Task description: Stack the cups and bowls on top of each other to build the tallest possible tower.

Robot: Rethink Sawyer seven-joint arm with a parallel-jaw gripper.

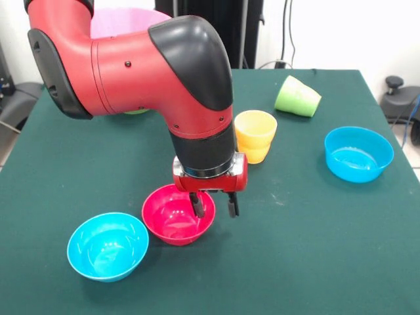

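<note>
The small red bowl should be stacked into the tower's pink bowl [121,21] next. My gripper will grab the small red bowl by its rim [214,207] for that.
My gripper [214,205] hangs over the right rim of the small red bowl [172,222]. It is open, with one finger [197,205] inside the bowl and the other outside. A small cyan bowl [108,247] sits just left of the red one. A blue bowl [359,154] stands at the right. The yellow-orange cup [254,134] stands upright behind the gripper. The light green cup [297,96] lies on its side at the back. The tower is mostly hidden behind my arm; only a pink rim [125,20] and a bit of lime green [136,111] show.
The table [315,262] is covered in dark green cloth. My red arm [131,65] spans the upper left and blocks that part of the table. Black stands and cables rise behind the far edge.
</note>
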